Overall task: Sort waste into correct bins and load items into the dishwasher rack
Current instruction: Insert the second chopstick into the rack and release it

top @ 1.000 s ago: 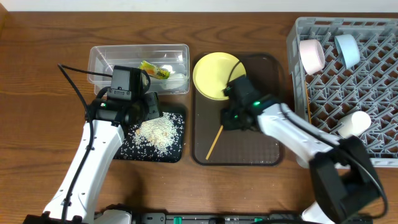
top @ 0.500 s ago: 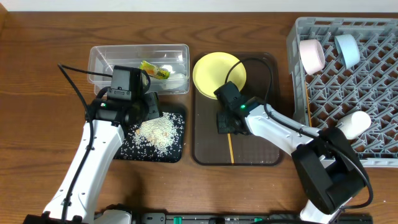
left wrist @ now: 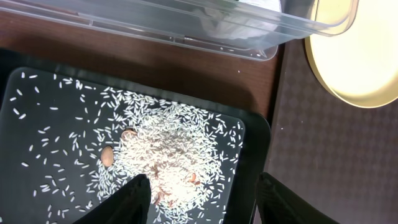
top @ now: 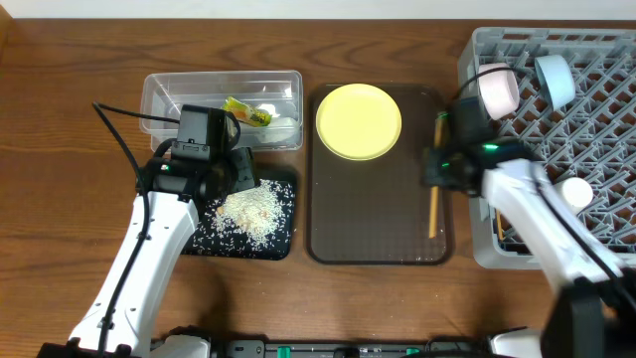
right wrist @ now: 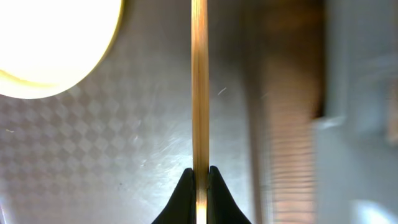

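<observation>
The robot's right gripper should keep holding the chopstick until it has moved about 11 cm to the right and about 3 cm up to reach the rack (top: 596,129). The chopstick would end up on the brown serving tray if the right gripper opened now.
My right gripper (right wrist: 199,177) is shut on a wooden chopstick (right wrist: 199,87), held over the right side of the brown serving tray (top: 378,229), near the grey dishwasher rack (top: 596,129); the chopstick also shows in the overhead view (top: 433,199). The pale yellow plate (top: 359,121) lies on the serving tray. The white-pink bowl (top: 497,89), light blue bowl (top: 555,80) and white cup (top: 574,191) sit in the rack. My left gripper (left wrist: 202,199) is open above the rice grains (left wrist: 168,149) on the black tray (left wrist: 37,143). The snack wrapper (top: 246,111) lies in the clear tub (top: 159,94).
The brown serving tray lies between the black tray and the rack. The clear tub's rim (left wrist: 186,28) is just beyond the black tray. Wooden table (top: 60,199) surrounds everything.
My right gripper has carried the chopstick from the middle of the serving tray to its right side, toward the rack. The plate is now uncovered. The left arm has not moved.
</observation>
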